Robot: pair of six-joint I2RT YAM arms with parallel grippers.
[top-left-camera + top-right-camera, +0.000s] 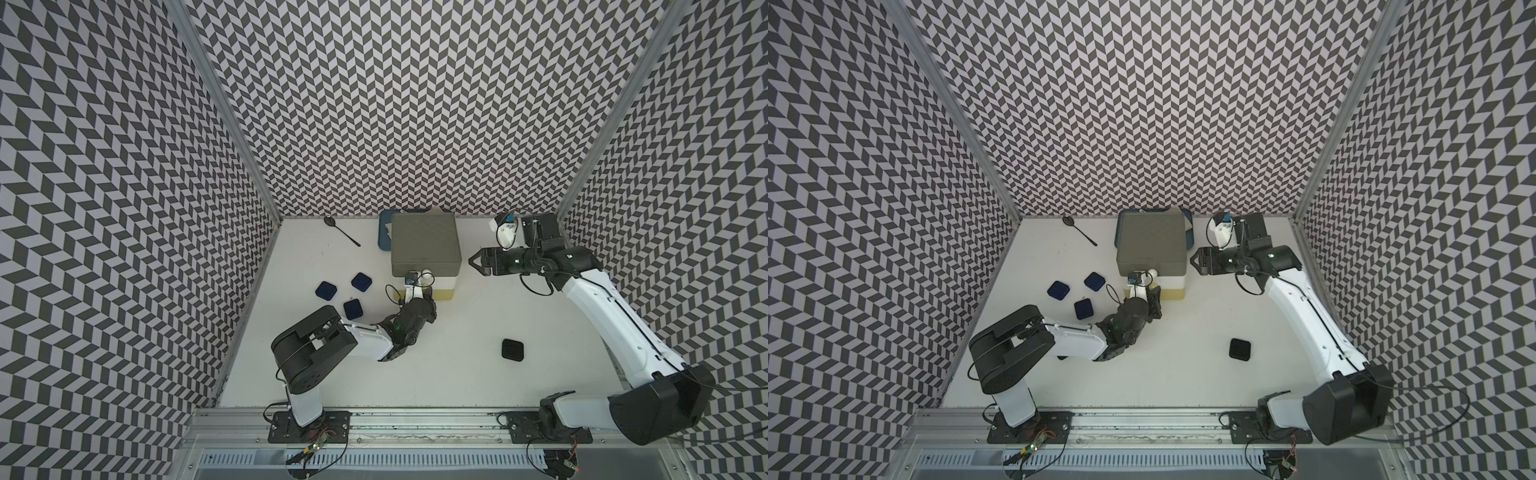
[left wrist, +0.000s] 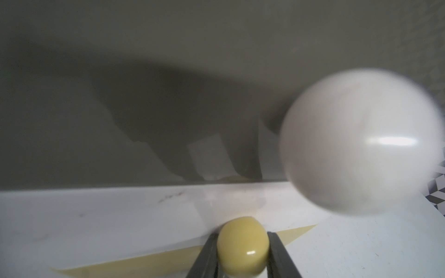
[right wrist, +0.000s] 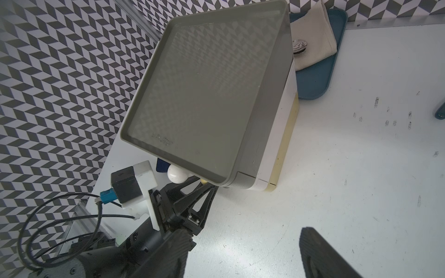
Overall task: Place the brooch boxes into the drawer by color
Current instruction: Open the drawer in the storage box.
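The left gripper should keep holding the yellow knob (image 2: 243, 248) and pull it about 16 cm back toward the robot's base until the inside of the white drawer shows, before letting go. It's too early to let go now, as the white drawer's front (image 2: 115, 222) is still flush beneath the grey front.
The drawer chest (image 1: 424, 243) (image 1: 1151, 243) stands at the back centre, grey on top, white in the middle, yellow at the bottom. All tiers look pushed in. My left gripper (image 1: 429, 296) (image 2: 242, 234) is at its front, shut on the yellow knob (image 2: 242, 248) of the white tier. The white ball knob (image 2: 358, 154) sits just above. Three navy brooch boxes (image 1: 326, 290) (image 1: 361, 281) (image 1: 353, 309) lie left of the chest. A black one (image 1: 512, 349) lies alone at the right. My right gripper (image 1: 471, 261) (image 3: 244, 231) hovers open and empty beside the chest's right side.
A dark blue tray (image 1: 384, 232) (image 3: 315, 81) holding a folded cloth (image 3: 313, 45) lies behind the chest. A black spoon (image 1: 341, 230) rests at the back left. Patterned walls enclose the table on three sides.
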